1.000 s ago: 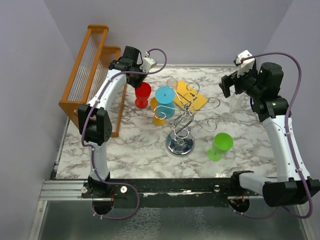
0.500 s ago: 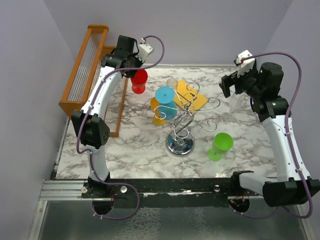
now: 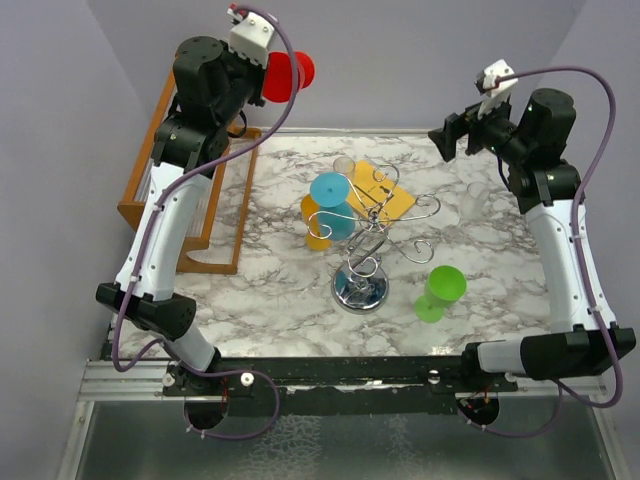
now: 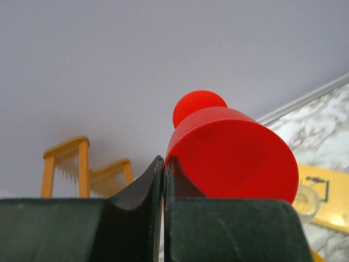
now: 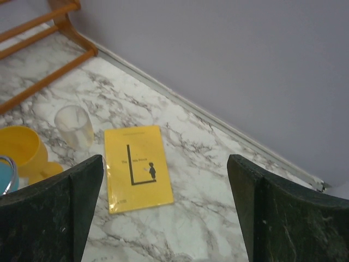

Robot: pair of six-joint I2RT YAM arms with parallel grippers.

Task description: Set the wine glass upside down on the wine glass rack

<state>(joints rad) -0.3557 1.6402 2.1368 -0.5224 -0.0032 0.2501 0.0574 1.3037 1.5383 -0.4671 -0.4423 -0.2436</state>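
My right gripper takes the red wine glass by its foot's rim (image 3: 308, 70) next, so the stem stays free to slide into the rack.
My left gripper (image 3: 262, 72) is raised high at the back left, above the wooden rack, and is shut on the red wine glass (image 3: 290, 75). In the left wrist view the red wine glass (image 4: 229, 153) lies tilted, its foot pointing away, with the closed fingers (image 4: 147, 185) pinching its wall at the rim. The wine glass rack (image 3: 362, 245), chrome wire on a round mirror base, stands mid-table with a blue glass (image 3: 330, 192) on one arm. My right gripper (image 3: 455, 135) hangs open at the back right, empty, over the marble (image 5: 163, 164).
An orange wooden slatted rack (image 3: 170, 200) stands along the left edge. A yellow glass (image 3: 318, 236), a yellow book (image 3: 388, 198) and a clear cup (image 3: 344, 165) sit behind the chrome stand. A green glass (image 3: 440, 290) stands front right. Another clear cup (image 3: 478, 192) is at the right.
The left arm has lifted the red glass off the table and swung it up and back toward the wall, tipping it sideways. The right gripper has risen slightly.
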